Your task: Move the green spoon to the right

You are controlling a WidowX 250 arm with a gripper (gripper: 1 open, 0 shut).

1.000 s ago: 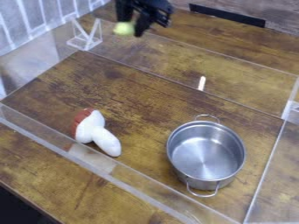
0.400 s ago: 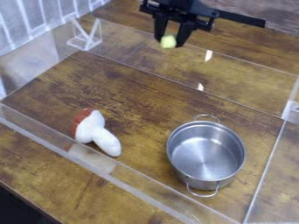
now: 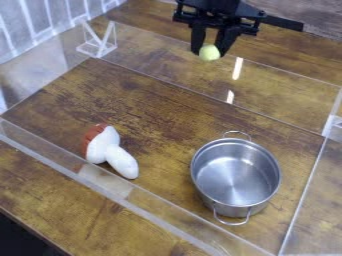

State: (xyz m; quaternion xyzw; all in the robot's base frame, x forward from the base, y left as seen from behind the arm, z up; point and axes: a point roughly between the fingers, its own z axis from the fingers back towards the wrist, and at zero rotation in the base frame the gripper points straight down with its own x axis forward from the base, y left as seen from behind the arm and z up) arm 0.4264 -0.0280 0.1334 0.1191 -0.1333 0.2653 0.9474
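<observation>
The rounded end of the green spoon (image 3: 209,51) is above the wooden table, so it's too early to let go. From here my gripper should keep holding the spoon, move about 7 cm across toward the metal pot and lower about 5 cm until the spoon is on the tabletop.
The green spoon (image 3: 209,51) hangs in the air at the top of the camera view, only its rounded yellow-green end showing below the black gripper (image 3: 213,38). The gripper is shut on the spoon's upper part, which its fingers hide. Gripper and spoon are well above the wooden table (image 3: 160,110), over its far middle-right part.
A silver pot (image 3: 235,176) with two handles stands at the front right. A white mushroom toy with a red cap (image 3: 110,151) lies at the front left. A clear plastic wall (image 3: 80,165) edges the table, and a clear stand (image 3: 96,42) is at the back left.
The gripper has carried the spoon rightward across the back of the table and has rolled about its own axis. The pot and mushroom toy have not moved.
</observation>
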